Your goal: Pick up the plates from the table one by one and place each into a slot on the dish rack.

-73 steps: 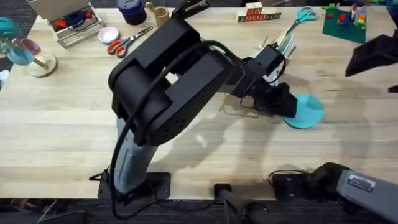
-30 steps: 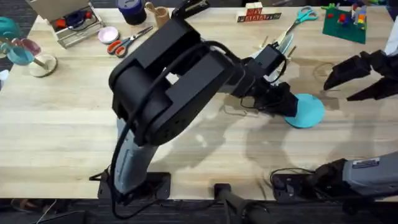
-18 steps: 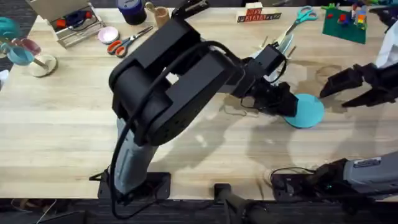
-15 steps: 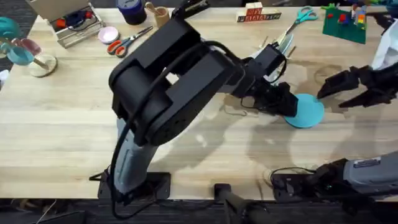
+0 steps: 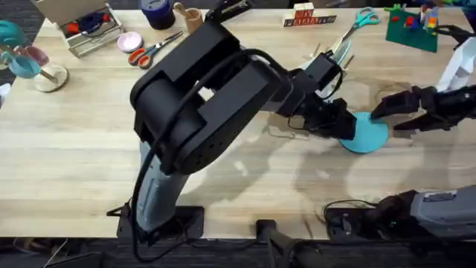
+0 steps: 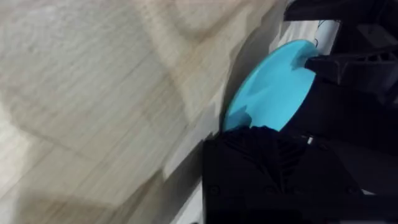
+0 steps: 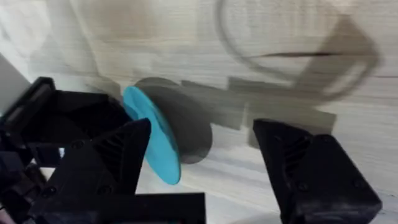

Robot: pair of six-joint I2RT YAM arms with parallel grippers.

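Observation:
My right gripper grabs the teal plate by the free part of its rim (image 5: pixel 382 124) (image 7: pixel 170 174) next. My left gripper already covers the other side of the plate.
The teal-cyan plate (image 5: pixel 367 135) is tilted and held up clear of the table (image 5: pixel 74 149), right of centre. My left gripper (image 5: pixel 342 124) reaches across from the left and is shut on the plate's left rim; in the left wrist view the plate (image 6: pixel 273 87) sits between the black fingers (image 6: pixel 273 168). My right gripper (image 5: pixel 387 117) hovers open just right of the plate, not touching it. The right wrist view shows the plate (image 7: pixel 155 140) edge-on with its shadow, ahead of my open right gripper (image 7: pixel 205 180). The dish rack (image 5: pixel 332 53) stands just behind the left wrist, partly hidden.
Along the far edge lie orange scissors (image 5: pixel 152 49), lettered wooden blocks (image 5: pixel 305 16), teal scissors (image 5: pixel 361 18) and a green brick plate (image 5: pixel 413 28). A box of supplies (image 5: pixel 85 26) and cups stand at the far left. Bare tabletop spreads left and in front.
The right gripper has come in from the right edge and moved left, ending open beside the plate. The left arm and the plate have stayed still.

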